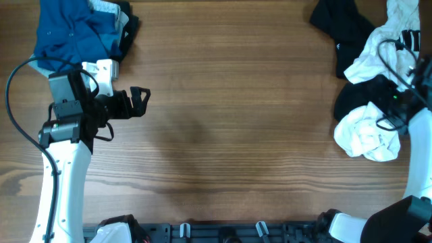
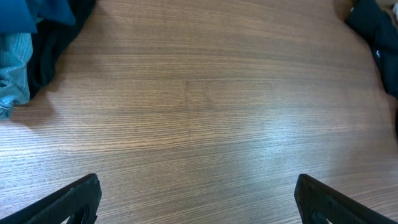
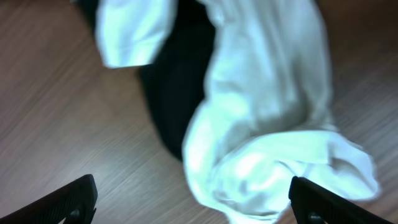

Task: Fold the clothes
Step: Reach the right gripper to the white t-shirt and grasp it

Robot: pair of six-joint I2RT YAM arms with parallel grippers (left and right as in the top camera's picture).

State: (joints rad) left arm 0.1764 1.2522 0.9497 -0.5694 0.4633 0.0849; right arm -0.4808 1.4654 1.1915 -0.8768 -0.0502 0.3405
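Note:
My right gripper should next take hold of the white bundle's near loose end, clear of the black cloth, to pull the bundle across bare wood for folding.
The clothes lie crumpled at the table's right edge: one white bundle (image 1: 368, 135) and more white fabric (image 1: 386, 46) farther back, with black cloth between them. My right gripper (image 1: 391, 105) hovers over this pile, dark against the black cloth. In the right wrist view it (image 3: 194, 200) is open, and the white bundle (image 3: 267, 124) sits between and ahead of its fingertips (image 3: 74, 198), not pinched. My left gripper (image 1: 140, 101) stands open over bare wood at the left, far from the clothes. The left wrist view shows it (image 2: 196, 200) with nothing between its fingers.
A black garment (image 1: 341, 23) (image 3: 171, 87) lies under and beside the white fabric. Blue and grey garments (image 1: 74, 30) (image 2: 15, 62) are heaped at the back left corner, close behind my left arm. Wooden tabletop (image 1: 236, 121) spreads between the two piles.

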